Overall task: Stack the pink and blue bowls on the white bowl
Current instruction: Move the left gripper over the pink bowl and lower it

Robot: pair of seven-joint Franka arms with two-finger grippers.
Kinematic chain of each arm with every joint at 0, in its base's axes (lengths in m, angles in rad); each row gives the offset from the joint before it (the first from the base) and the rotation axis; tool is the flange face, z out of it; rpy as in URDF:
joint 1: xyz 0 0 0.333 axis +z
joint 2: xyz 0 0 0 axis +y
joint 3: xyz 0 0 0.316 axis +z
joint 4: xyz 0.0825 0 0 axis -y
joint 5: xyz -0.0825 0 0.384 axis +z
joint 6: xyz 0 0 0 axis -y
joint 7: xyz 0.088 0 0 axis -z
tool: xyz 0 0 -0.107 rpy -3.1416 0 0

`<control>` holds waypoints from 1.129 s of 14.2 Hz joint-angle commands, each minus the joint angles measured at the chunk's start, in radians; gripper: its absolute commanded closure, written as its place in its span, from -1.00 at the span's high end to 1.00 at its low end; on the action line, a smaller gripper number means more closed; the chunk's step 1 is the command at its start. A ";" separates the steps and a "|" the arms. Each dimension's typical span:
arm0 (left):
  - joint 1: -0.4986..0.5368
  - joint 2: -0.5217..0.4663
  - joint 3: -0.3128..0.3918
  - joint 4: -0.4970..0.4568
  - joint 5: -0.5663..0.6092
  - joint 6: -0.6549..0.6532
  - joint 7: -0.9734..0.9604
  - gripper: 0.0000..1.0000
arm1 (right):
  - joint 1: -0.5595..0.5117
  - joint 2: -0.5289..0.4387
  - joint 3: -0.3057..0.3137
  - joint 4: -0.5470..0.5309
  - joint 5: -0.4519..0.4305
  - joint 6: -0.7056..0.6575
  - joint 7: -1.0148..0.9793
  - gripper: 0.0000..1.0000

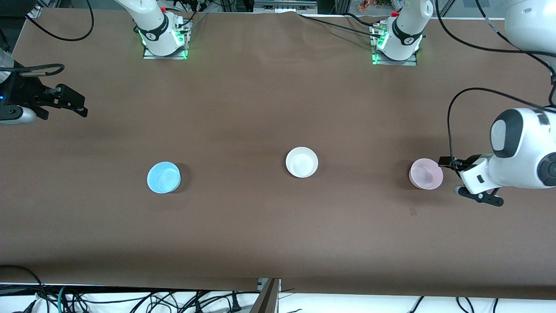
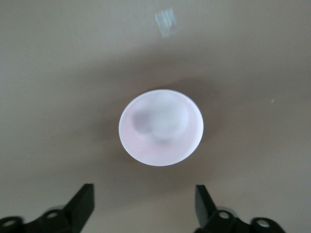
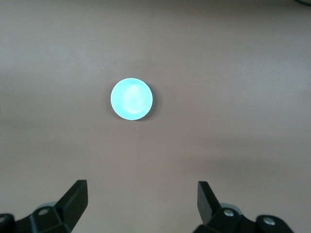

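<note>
My left gripper is going to grab the pink bowl by its rim (image 1: 441, 168) next, to stack it on the white bowl (image 1: 302, 162).
Three bowls stand in a row across the brown table (image 1: 269, 226). The white bowl (image 1: 302, 162) is in the middle. The blue bowl (image 1: 163, 177) is toward the right arm's end and the pink bowl (image 1: 426, 173) toward the left arm's end. My left gripper (image 1: 456, 176) hangs open just beside the pink bowl (image 2: 161, 127), and the left wrist view shows nothing between its fingertips (image 2: 83, 200). My right gripper (image 1: 80, 106) waits open over the table's edge at the right arm's end. The blue bowl (image 3: 131, 98) is well away from it.
Both arm bases (image 1: 164, 37) (image 1: 397, 41) stand along the table's edge farthest from the front camera. Loose cables (image 1: 130, 300) lie below the nearest edge. A small pale mark (image 1: 412, 211) sits on the cloth nearer the camera than the pink bowl.
</note>
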 commanded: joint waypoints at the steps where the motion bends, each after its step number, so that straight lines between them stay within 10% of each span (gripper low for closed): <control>1: 0.018 0.039 -0.004 -0.022 0.018 0.013 0.084 0.75 | -0.005 0.007 0.001 0.027 0.015 -0.023 -0.015 1.00; 12: 0.070 0.194 -0.009 -0.020 0.001 0.243 0.405 0.66 | -0.002 0.013 0.007 0.025 0.005 -0.008 -0.001 1.00; 15: 0.059 0.208 -0.009 -0.013 0.013 0.243 0.502 -0.98 | -0.004 0.013 0.007 0.025 0.000 -0.008 -0.003 1.00; 16: 0.065 0.219 -0.009 -0.010 0.010 0.243 0.518 -1.00 | -0.002 0.015 0.007 0.025 -0.004 -0.006 -0.003 1.00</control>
